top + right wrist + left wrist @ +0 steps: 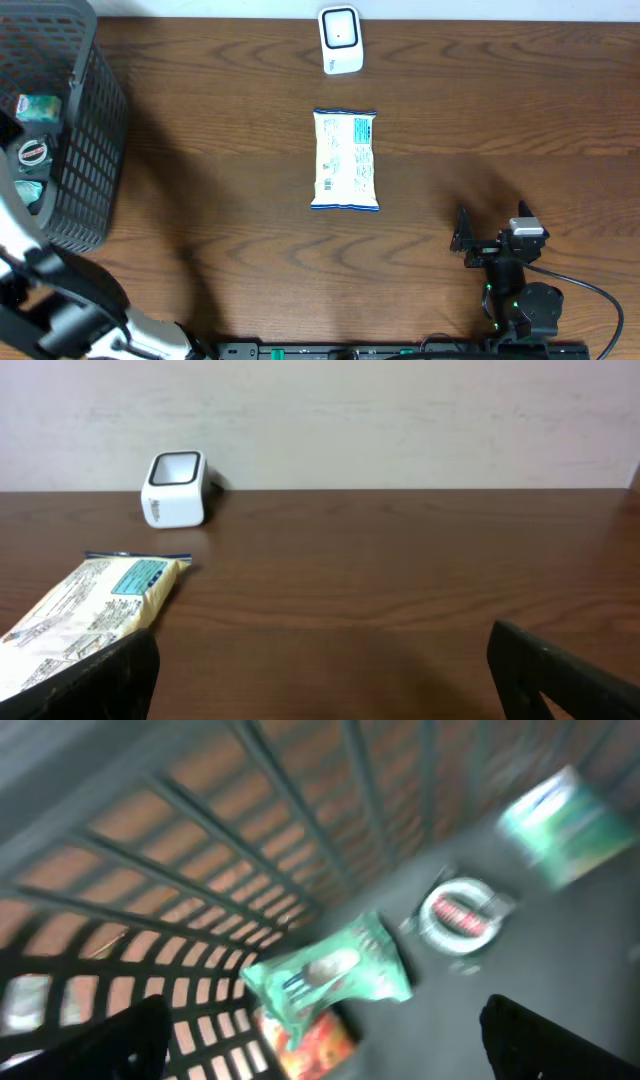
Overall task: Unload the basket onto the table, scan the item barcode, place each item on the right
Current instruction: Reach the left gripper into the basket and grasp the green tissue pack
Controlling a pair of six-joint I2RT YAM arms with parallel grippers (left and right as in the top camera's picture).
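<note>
My left gripper will take the green packet point(28, 192) point(330, 970) across its middle to scan the item barcode, so the packet's printed end stays uncovered.
A pale yellow packet point(346, 160) with blue ends lies flat in the middle of the table, printed side up; it also shows at the left of the right wrist view point(80, 615). The white barcode scanner point(340, 40) stands at the far edge, behind the packet point(175, 488). My right gripper point(490, 225) rests low near the front right, open and empty point(325, 680), facing the scanner. My left gripper point(325, 1040) hangs open and empty inside the black basket point(90, 140), above a green packet point(330, 970). The view there is blurred.
In the basket also lie a round tin with a red label point(460, 910), a green box point(565, 820) and an orange packet point(310, 1035) under the green one. The basket's mesh wall point(200, 870) stands close to the left gripper. A cable point(600, 295) trails from the right arm.
</note>
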